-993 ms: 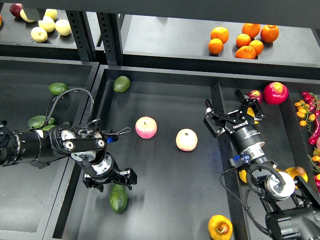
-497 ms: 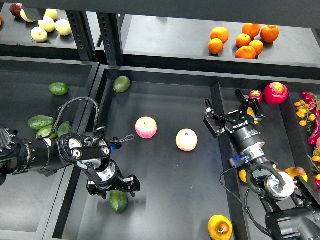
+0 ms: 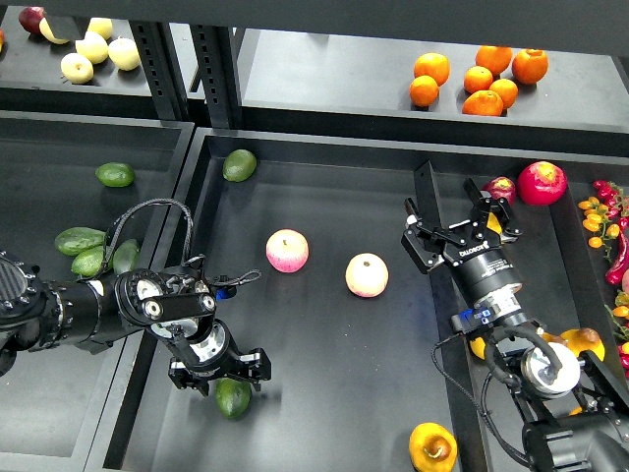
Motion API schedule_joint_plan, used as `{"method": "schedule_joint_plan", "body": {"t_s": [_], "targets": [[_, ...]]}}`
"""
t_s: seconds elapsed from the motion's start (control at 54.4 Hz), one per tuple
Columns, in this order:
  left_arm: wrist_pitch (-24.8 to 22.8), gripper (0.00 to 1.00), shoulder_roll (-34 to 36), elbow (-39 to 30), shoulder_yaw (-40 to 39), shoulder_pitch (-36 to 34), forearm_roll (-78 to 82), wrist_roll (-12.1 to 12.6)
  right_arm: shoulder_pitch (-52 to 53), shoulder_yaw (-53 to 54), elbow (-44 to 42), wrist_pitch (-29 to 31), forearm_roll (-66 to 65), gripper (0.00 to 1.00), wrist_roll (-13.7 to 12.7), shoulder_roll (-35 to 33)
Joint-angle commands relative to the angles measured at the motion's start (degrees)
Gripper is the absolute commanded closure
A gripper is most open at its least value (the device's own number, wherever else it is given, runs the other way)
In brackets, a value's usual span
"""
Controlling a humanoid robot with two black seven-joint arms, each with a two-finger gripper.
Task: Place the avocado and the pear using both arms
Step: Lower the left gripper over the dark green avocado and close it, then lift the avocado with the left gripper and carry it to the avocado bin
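My left gripper will next grab the dark green avocado [image 3: 233, 398] around its oblong body. Then it will put the avocado among the other avocados.
The dark green avocado [image 3: 233, 398] lies on the floor of the middle black tray [image 3: 324, 187], near its front left. My left gripper [image 3: 218, 372] is open right over the avocado's far end, with one finger on each side of it. The golden pear [image 3: 432, 447], brown dimpled end up, lies at the front right of the same tray. My right gripper [image 3: 454, 206] is open and empty above the tray's right divider [image 3: 432, 265], far behind the pear.
Two pink-yellow apples [image 3: 287, 250] [image 3: 367, 274] lie mid-tray and a rounder olive avocado [image 3: 239, 164] at the back left. More avocados [image 3: 79, 239] fill the left tray. Oranges [image 3: 477, 79] are on the back shelf; red fruit [image 3: 543, 182] lies to the right.
My left gripper has moved forward and down onto the avocado, which has stayed where it was. My right gripper has barely moved.
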Motion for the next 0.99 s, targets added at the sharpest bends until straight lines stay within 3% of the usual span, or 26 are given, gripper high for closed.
{"method": "schedule_joint_plan", "body": {"t_s": [0.0, 0.239, 0.497, 0.736, 0.975], "targets": [[0.0, 0.36, -0.17, 0.85, -0.08, 0.46, -0.53, 0.0, -0.02, 0.0, 0.11, 0.01, 0.0, 0.0, 0.0, 0.0], [0.0, 0.53, 0.01, 0.93, -0.25, 1.16, -0.71, 0.0, -0.28, 0.0, 0.11, 0.01, 0.09, 0.0, 0.0, 0.0], [0.0, 0.91, 0.62, 0.85, -0.87, 0.37, -9.05, 0.0, -0.37, 0.0, 0.11, 0.01, 0.09, 0.0, 0.09, 0.0], [0.0, 0.92, 2.2, -0.12, -1.05, -3.06, -10.46, 0.0, -0.37, 0.0, 0.2, 0.01, 0.09, 0.0, 0.09, 0.0], [0.0, 0.9, 9.4, -0.21, -5.0, -6.3, -10.46, 0.0, -0.28, 0.0, 0.38, 0.01, 0.09, 0.0, 0.09, 0.0]]}}
